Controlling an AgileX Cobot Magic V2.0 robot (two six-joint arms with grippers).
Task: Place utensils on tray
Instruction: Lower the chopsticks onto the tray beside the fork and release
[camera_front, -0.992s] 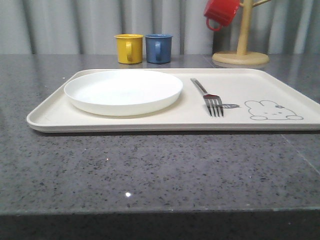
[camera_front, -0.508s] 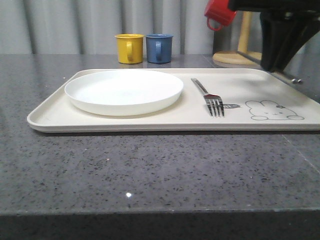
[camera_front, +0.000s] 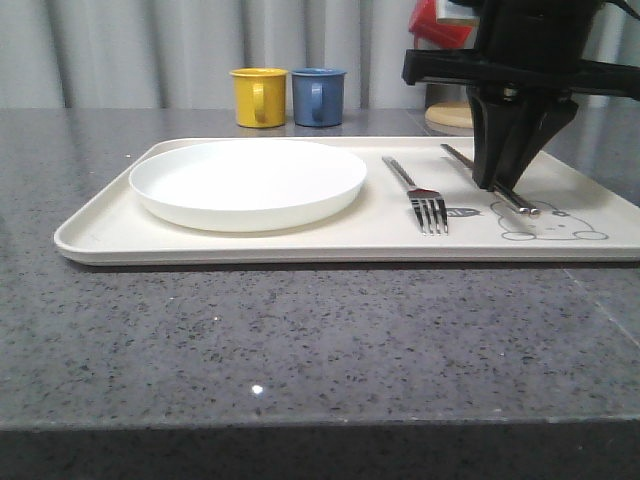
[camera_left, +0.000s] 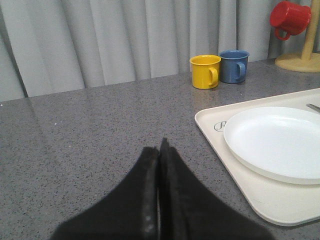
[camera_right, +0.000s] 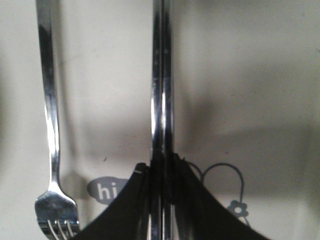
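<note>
My right gripper is ready to open, as the near ends of the chopsticks are over the bunny drawing (camera_front: 560, 226) in the tray (camera_front: 300, 245).
The cream tray (camera_front: 300, 245) lies on the grey table and carries a round white plate (camera_front: 247, 183) on its left half. A silver fork (camera_front: 415, 192) lies right of the plate, tines toward me. My right gripper (camera_front: 497, 186) is low over the tray's right part, shut on a pair of metal chopsticks (camera_front: 521, 206). They run parallel to the fork, near ends over the bunny drawing. In the right wrist view the chopsticks (camera_right: 161, 90) pass between the fingers (camera_right: 187, 180), with the fork (camera_right: 50, 115) alongside. My left gripper (camera_left: 160, 150) is shut and empty over bare table beside the tray (camera_left: 240, 175).
A yellow mug (camera_front: 258, 96) and a blue mug (camera_front: 318, 96) stand behind the tray. A red mug (camera_left: 290, 17) hangs on a wooden mug tree (camera_left: 307, 55) at the back right. Curtains close off the far side.
My right arm has come in from the upper right and dropped over the tray's right part, bringing the chopsticks down beside the fork. Plate, fork and mugs have not moved.
</note>
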